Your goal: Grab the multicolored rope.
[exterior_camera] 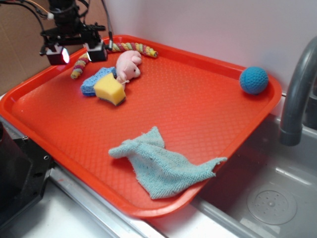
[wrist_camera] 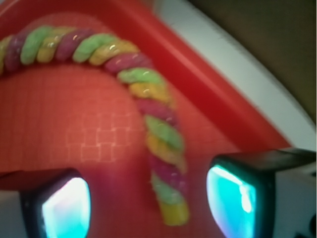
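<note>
My gripper needs to move lower before it closes on the rope. Its lit fingers are still above the rope's near end, and the red tray shows beneath.
The multicolored rope (exterior_camera: 132, 47) lies curved along the far left corner of the red tray (exterior_camera: 198, 99), twisted in green, yellow and pink bands. Its near end (exterior_camera: 78, 68) points toward the tray's left rim. In the wrist view the rope (wrist_camera: 158, 134) bends from upper left down to the middle, ending between the two fingers. My gripper (exterior_camera: 79, 53) hovers over that end, open, with one lit pad (wrist_camera: 67, 208) on each side and clear gaps to the rope. Nothing is held.
A pink plush animal (exterior_camera: 129, 65) lies beside the rope, next to a yellow sponge (exterior_camera: 110, 89) on a blue sponge (exterior_camera: 94, 82). A teal cloth (exterior_camera: 163, 166) drapes at the tray's near edge. A blue ball (exterior_camera: 253, 80) sits far right. A grey faucet (exterior_camera: 297, 94) and sink are right.
</note>
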Available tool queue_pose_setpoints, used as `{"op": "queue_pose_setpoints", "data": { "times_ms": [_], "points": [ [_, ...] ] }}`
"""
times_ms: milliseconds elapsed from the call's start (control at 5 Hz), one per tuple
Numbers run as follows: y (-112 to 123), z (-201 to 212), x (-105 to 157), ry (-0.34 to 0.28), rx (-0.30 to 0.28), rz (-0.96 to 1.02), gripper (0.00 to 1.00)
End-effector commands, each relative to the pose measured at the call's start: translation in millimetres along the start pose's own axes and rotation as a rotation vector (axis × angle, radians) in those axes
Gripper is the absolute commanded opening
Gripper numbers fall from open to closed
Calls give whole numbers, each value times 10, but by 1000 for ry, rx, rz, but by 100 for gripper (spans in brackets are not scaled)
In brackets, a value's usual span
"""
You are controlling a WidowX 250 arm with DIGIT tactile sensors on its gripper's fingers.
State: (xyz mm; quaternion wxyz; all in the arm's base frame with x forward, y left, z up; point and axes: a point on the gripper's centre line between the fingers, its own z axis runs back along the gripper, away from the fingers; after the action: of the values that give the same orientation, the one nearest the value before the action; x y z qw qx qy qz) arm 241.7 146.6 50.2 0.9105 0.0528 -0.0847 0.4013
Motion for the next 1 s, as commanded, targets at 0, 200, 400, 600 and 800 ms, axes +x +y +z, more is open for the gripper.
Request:
{"op": "queue_pose_setpoints", "data": {
  "times_ms": [0,200,400,600,800],
  "points": [
    [151,224,121,-48,-63,29,100],
    [179,105,141,-23,-45,33,100],
    [218,-41,162,-5,-37,34,100],
    [103,-223,178,25,-28,5,100],
    [177,-396,46,45,0,-13,21]
  ]
}}
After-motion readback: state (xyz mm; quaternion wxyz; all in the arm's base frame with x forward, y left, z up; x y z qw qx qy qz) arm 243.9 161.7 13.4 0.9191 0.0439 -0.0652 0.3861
